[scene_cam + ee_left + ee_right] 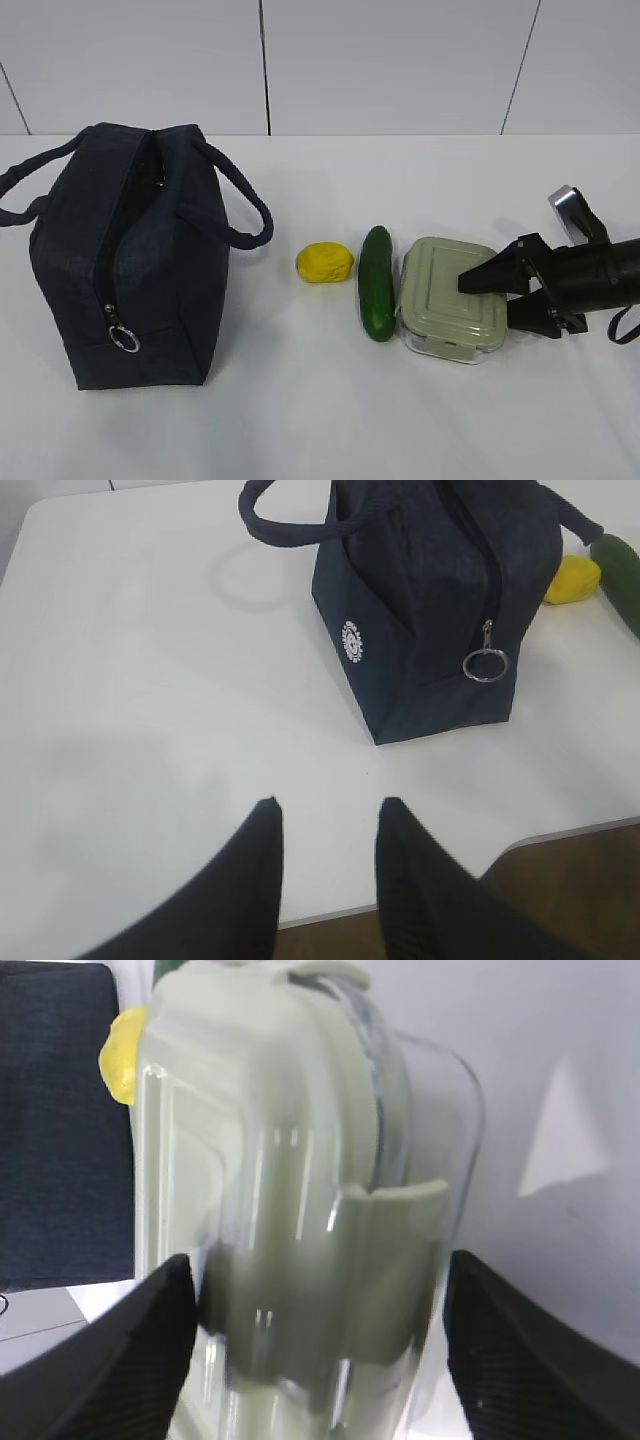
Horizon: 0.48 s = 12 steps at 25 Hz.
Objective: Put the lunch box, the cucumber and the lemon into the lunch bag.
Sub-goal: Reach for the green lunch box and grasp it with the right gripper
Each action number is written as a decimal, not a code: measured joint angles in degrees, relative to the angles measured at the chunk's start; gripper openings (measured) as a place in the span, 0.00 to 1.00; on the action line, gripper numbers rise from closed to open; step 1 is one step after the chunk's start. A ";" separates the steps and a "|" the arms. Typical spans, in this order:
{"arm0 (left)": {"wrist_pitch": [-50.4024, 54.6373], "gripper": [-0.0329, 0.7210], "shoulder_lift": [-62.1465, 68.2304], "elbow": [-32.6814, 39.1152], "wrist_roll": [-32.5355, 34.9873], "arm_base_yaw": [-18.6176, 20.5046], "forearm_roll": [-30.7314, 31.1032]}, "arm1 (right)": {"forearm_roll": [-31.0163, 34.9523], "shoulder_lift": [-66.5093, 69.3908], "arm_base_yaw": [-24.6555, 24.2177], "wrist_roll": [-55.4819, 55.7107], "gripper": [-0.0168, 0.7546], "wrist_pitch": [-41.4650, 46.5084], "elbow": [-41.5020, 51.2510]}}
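My right gripper should next pick up the lunch box by the end facing away from the cucumber, to put it in the lunch bag. The cucumber (377, 282) is close along one side of the lunch box (445, 290).
The lunch box (445, 290), clear with a sage-green lid, lies on the white table right of the cucumber (377, 282) and the yellow lemon (324, 263). My right gripper (497, 298) is open and straddles the box's right end, one finger over the lid and one at its near side. In the right wrist view the box (290, 1160) fills the space between the fingers (150, 1340), with a gap on the right. The navy lunch bag (150, 260) stands at the left. My left gripper (327, 815) is open and empty, short of the bag (420, 610).
The bag's ring pull (123, 338) hangs at its near end, and its handles (240, 205) droop to both sides. The table's front edge (560, 832) is close under my left gripper. The lemon (572, 578) and cucumber (622, 565) lie beyond the bag.
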 joint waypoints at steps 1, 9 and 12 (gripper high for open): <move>0.00 0.34 0.00 0.00 0.00 0.00 0.00 | 0.00 0.00 0.00 -0.12 0.76 0.11 0.00; 0.00 0.34 0.00 0.00 0.00 0.00 0.00 | -0.10 0.00 0.00 -0.92 0.76 0.69 0.00; 0.00 0.34 0.00 0.00 0.00 0.00 0.00 | -0.21 0.00 0.00 -0.92 0.75 1.06 0.00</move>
